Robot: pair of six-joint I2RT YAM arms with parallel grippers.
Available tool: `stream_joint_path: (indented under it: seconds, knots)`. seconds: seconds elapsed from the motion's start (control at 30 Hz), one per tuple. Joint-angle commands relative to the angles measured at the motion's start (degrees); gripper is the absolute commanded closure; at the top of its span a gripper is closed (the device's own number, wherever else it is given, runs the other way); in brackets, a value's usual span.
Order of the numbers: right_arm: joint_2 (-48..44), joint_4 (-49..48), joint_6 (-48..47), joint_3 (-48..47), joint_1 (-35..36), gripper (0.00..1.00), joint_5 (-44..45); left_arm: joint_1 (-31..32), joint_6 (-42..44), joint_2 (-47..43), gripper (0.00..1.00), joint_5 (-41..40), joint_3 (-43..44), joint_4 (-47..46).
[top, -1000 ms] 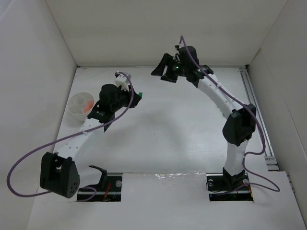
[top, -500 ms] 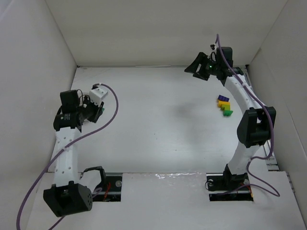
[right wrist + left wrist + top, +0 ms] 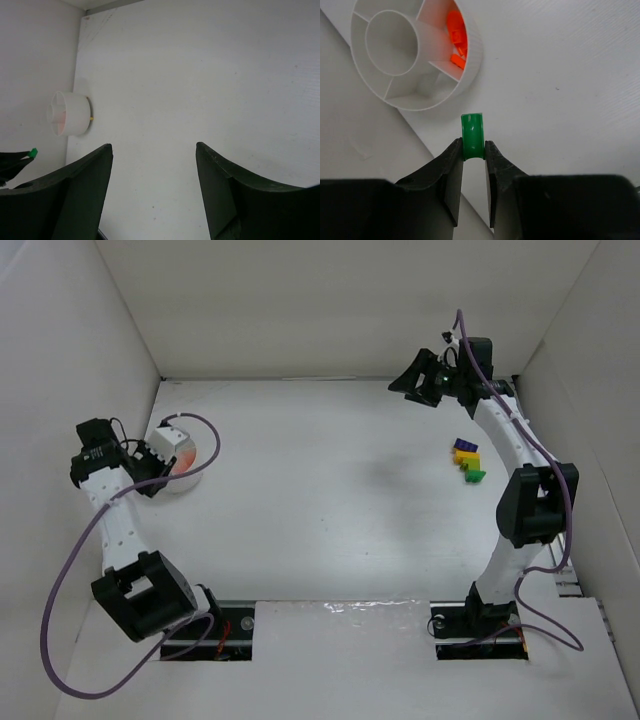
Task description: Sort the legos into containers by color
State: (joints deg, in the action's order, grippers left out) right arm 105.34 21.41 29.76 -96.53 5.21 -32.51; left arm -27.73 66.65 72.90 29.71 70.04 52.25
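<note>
My left gripper should move the green lego (image 3: 472, 134) about 6 cm outward and about 4 cm down toward the container before it lets go. The lego hangs above the table short of the container's rim and would land outside if released now.
My left gripper (image 3: 473, 145) is shut on a small green lego (image 3: 472, 134), which sticks out past its fingertips. It hangs just short of the rim of the round white container (image 3: 470, 70), at the table's left edge by the wall. That bowl has a centre ring and several outer compartments; one holds orange legos (image 3: 456, 35). In the top view the container (image 3: 193, 470) sits beside the left wrist. Loose legos lie at the right: purple-blue (image 3: 462, 443), yellow (image 3: 466, 455), green (image 3: 474, 476). My right gripper (image 3: 153, 146) is open and empty, raised at the back right (image 3: 416, 381).
White walls close in the table on the left, back and right. The left wall (image 3: 360, 150) runs right beside the bowl. A tiny yellow speck (image 3: 92, 118) sits against the bowl's side. A purple cable (image 3: 205, 435) loops over the left wrist.
My left arm has swung from mid-table to the left wall, carrying the green lego up to the bowl. My right arm has moved right, uncovering the loose legos.
</note>
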Motion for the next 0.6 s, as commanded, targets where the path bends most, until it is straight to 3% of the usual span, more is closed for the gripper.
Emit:
stream_joint_path:
  seconds: [0.0, 0.2, 0.57]
  knots:
    - [-3.21, -3.04, -1.02, 0.20, -0.03, 0.28, -1.50, -1.62, 4.36, 1.45, 0.93, -0.36, 4.48, 0.93]
    - [-3.21, -3.04, -1.02, 0.20, -0.03, 0.28, -1.50, -2.33, 7.61, 0.57, 0.90, -2.90, 1.68, -4.79]
    - [-1.63, -3.04, -1.02, -0.94, -0.03, 0.28, -2.03, -3.74, 20.79, 9.43, 0.88, 3.33, 8.44, 1.98]
